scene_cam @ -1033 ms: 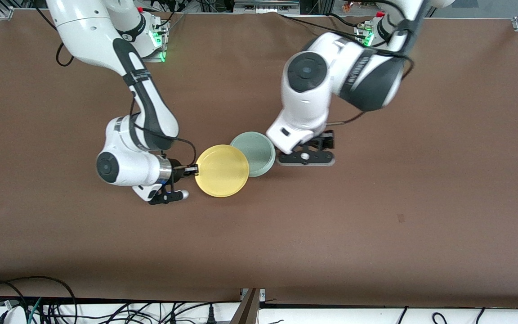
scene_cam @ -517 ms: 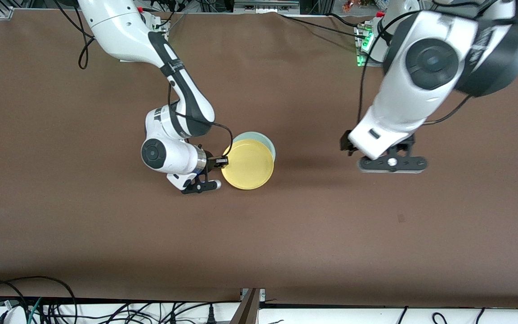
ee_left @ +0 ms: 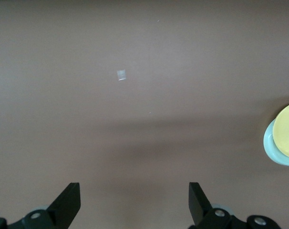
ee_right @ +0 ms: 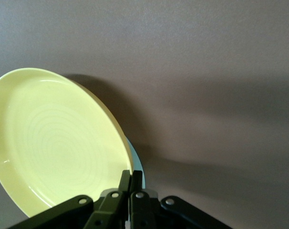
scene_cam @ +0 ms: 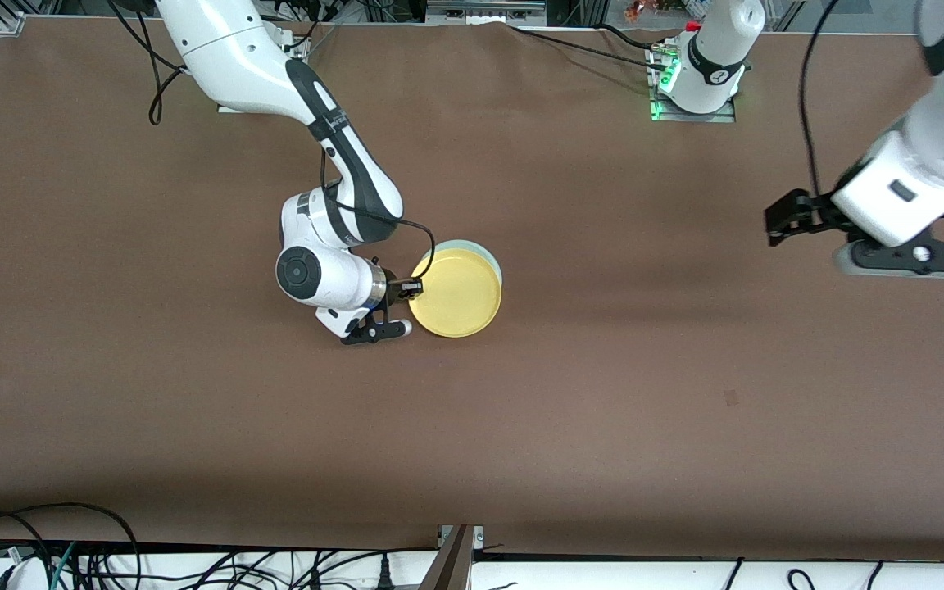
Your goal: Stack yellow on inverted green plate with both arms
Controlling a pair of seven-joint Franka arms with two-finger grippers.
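Observation:
The green plate's rim (scene_cam: 474, 246) sticks out past the yellow plate's upper edge in the front view, so it's too early to let go. My right gripper should stay closed on the yellow plate (scene_cam: 456, 293) and move it about 3 cm toward that exposed rim first.
The yellow plate (scene_cam: 456, 293) sits right side up over the green plate (scene_cam: 472, 246), which shows only as a thin mint sliver at its rim. My right gripper (scene_cam: 413, 287) is shut on the yellow plate's rim on the side toward the right arm's end. In the right wrist view the yellow plate (ee_right: 54, 138) fills only the left part of the frame, the green plate's edge (ee_right: 138, 164) shows under it, and the right gripper (ee_right: 131, 180) pinches the rim. My left gripper (scene_cam: 779, 220) is open and empty, up over bare table near the left arm's end. The left wrist view shows the left gripper (ee_left: 134, 200) open, with both plates (ee_left: 287, 131) at the frame's edge.
The brown table (scene_cam: 603, 393) is bare round the plates. A small pale mark (ee_left: 121, 75) lies on the table. Cables lie past the table's near edge (scene_cam: 70, 557).
My right gripper carried the yellow plate toward the left arm's end until it covers the green plate. My left arm drew back from the green plate toward its own end of the table.

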